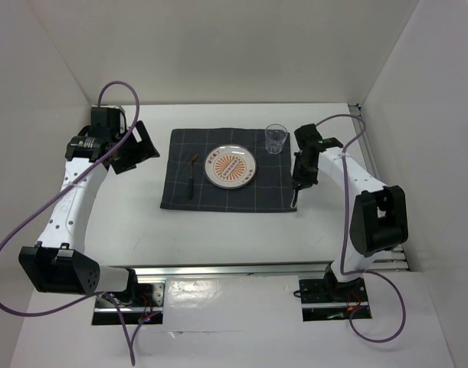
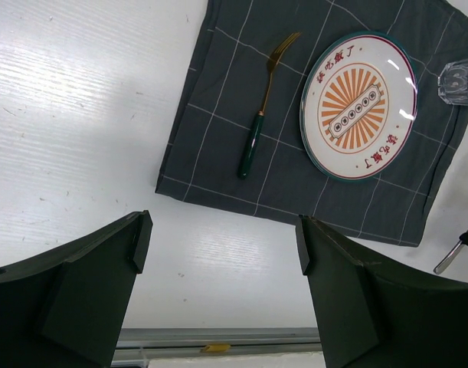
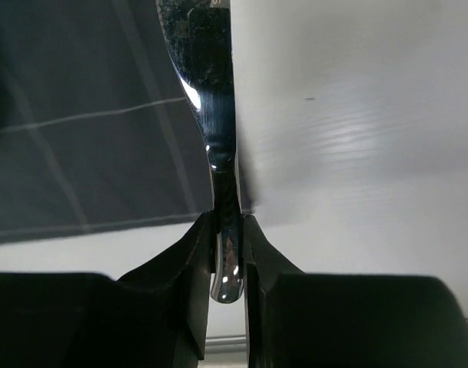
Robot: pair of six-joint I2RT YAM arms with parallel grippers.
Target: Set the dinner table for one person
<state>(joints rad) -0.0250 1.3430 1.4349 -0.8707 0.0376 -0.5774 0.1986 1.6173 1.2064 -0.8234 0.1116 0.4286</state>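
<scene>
I need to keep holding the utensil [image 3: 211,92] with my right gripper until I have moved it about 6 cm to the left, over the mat, and lowered it about 7 cm. It is above the mat's edge, partly over bare table, and would land short if I let go now.
The white dinner table [image 1: 218,238] carries a dark grey checked mat [image 1: 180,195]. On the mat lie a round plate with an orange sunburst [image 1: 230,166], a gold fork with a dark green handle [image 1: 191,175] to its left, and a clear glass [image 1: 276,139] at the back right. My right gripper [image 1: 299,181] is at the mat's right edge, shut on a shiny silver utensil [image 3: 211,92] whose end sticks out between the fingers [image 3: 195,253]. I cannot tell if it is a knife or a spoon. My left gripper [image 1: 134,149] is open and empty, left of the mat.
White walls enclose the table on the left, back and right. A metal rail [image 1: 234,270] runs along the near edge by the arm bases. The left wrist view shows the fork [image 2: 258,126], plate [image 2: 358,105], glass [image 2: 458,81] and the utensil's tip [image 2: 450,258].
</scene>
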